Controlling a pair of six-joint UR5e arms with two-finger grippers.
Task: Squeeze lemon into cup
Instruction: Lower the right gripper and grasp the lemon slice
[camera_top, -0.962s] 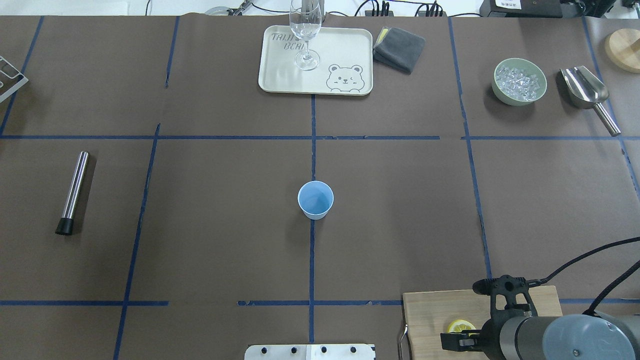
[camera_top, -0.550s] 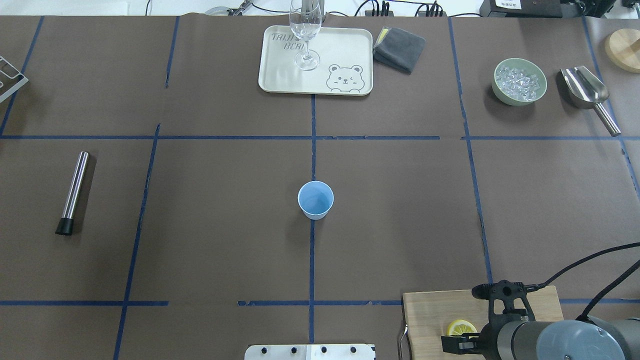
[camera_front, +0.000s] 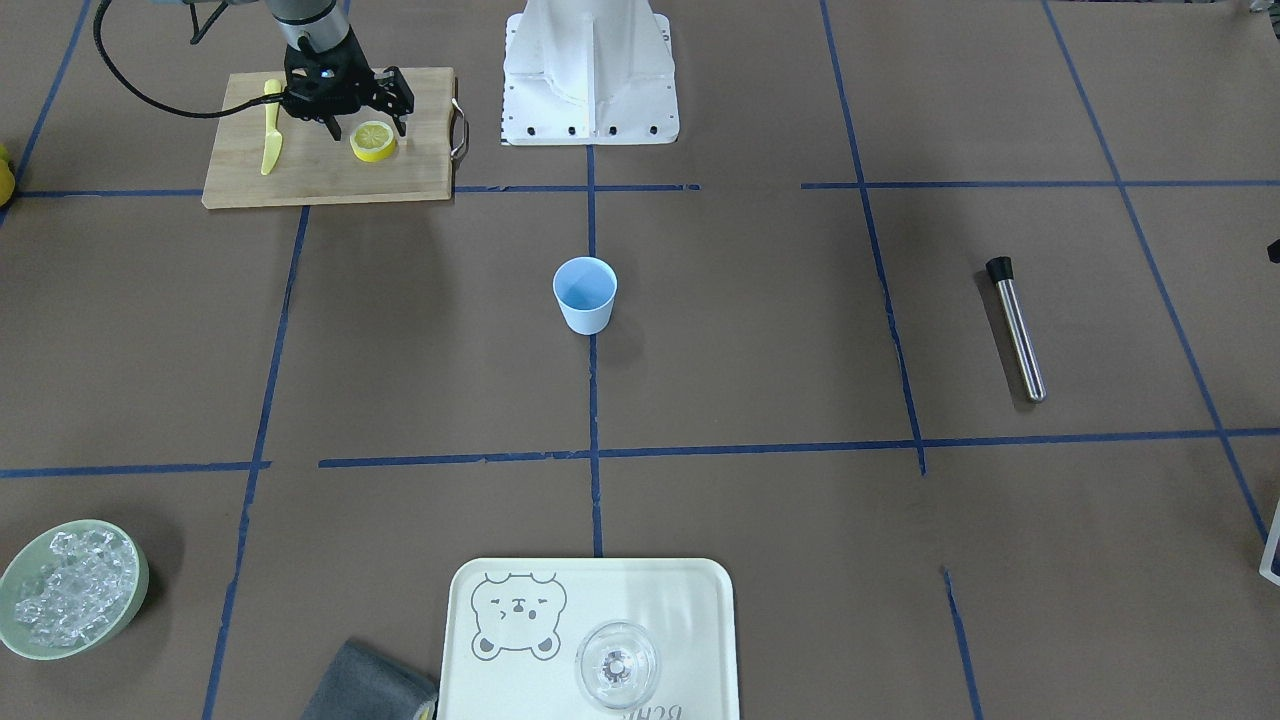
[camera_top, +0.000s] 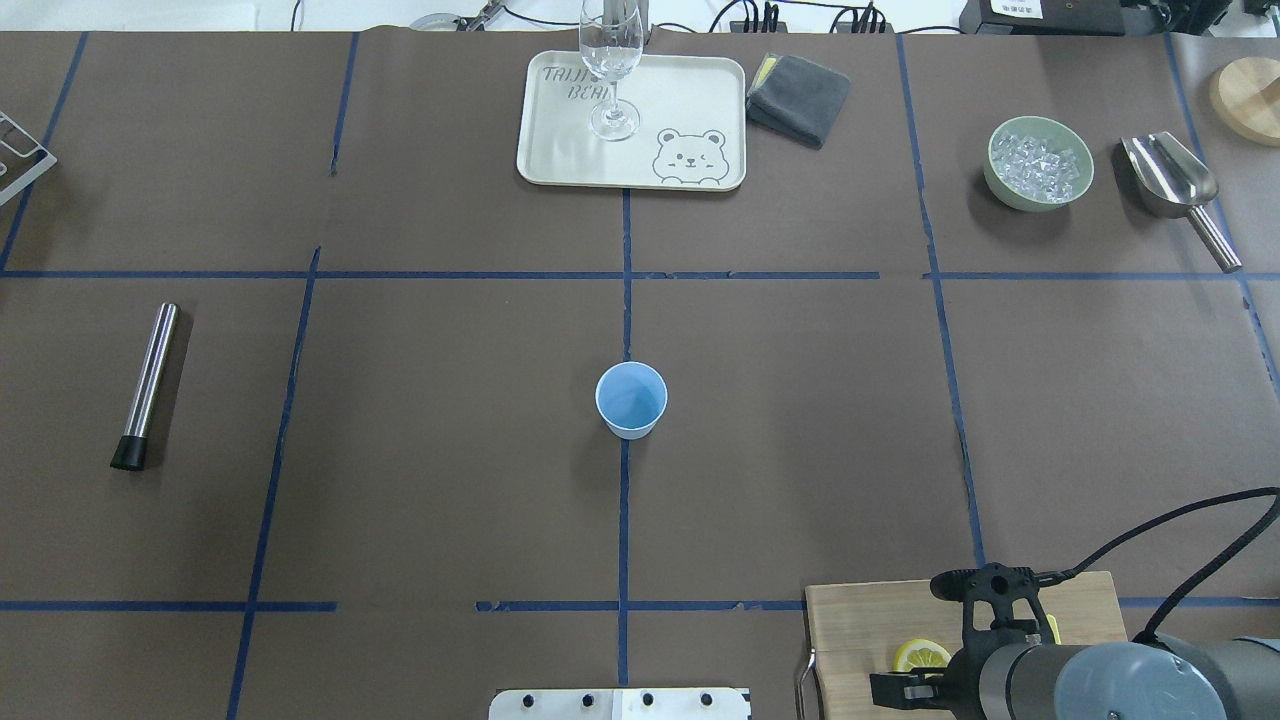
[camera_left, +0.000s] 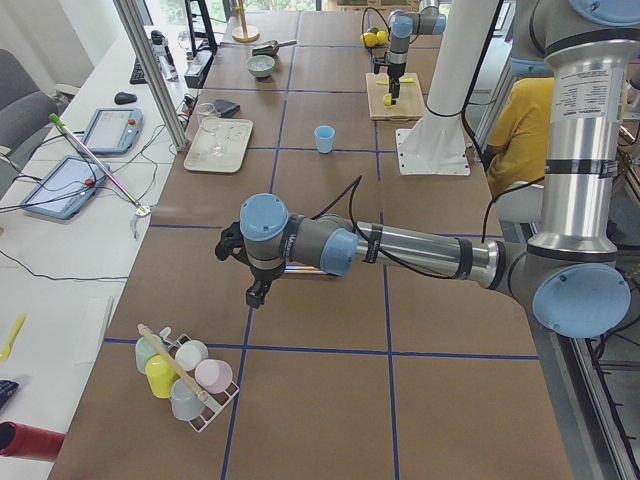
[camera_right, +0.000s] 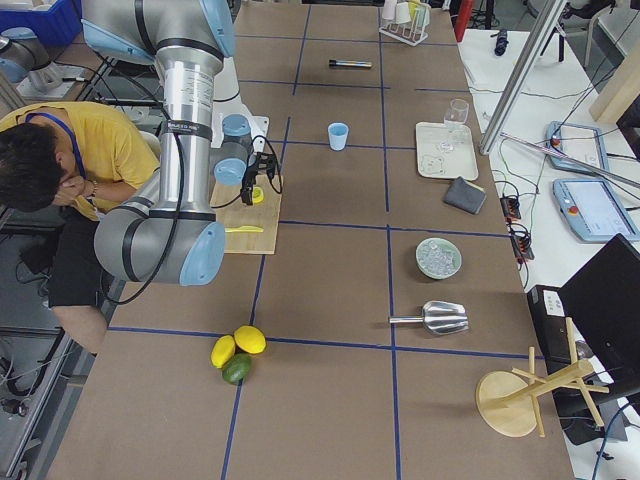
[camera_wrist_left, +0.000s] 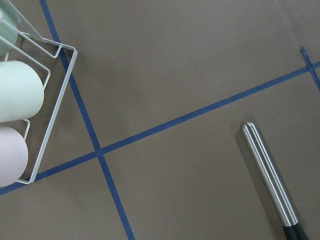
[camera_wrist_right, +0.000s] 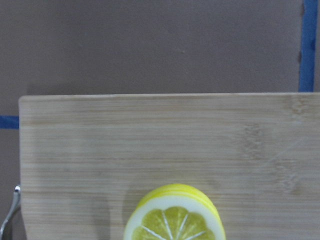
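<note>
The lemon's cut side (camera_front: 372, 137) (camera_wrist_right: 175, 225) lies open on top, so my right gripper should next grab the lemon by the sides of its yellow rind.
The lemon (camera_front: 373, 141) is a round yellow slice lying flat on the wooden cutting board (camera_front: 320, 175) at the robot's near right; it also shows in the overhead view (camera_top: 921, 655) and at the bottom of the right wrist view (camera_wrist_right: 174, 220). My right gripper (camera_front: 368, 122) hangs open just above it, jaws apart on either side, holding nothing. The light-blue cup (camera_front: 585, 293) stands upright and empty at the table's centre (camera_top: 631, 399), far from the gripper. My left gripper (camera_left: 255, 290) shows only in the exterior left view; I cannot tell its state.
A yellow knife (camera_front: 270, 130) lies on the board. A steel muddler (camera_top: 148, 385) lies at the left. A tray (camera_top: 690, 110) with a wine glass (camera_top: 611, 60), a grey cloth (camera_top: 798, 97), an ice bowl (camera_top: 1038, 163) and a scoop (camera_top: 1170, 180) line the far side.
My right arm has shifted a little to the left and toward the table's near edge, over the lemon slice. The cup and the slice have not moved.
</note>
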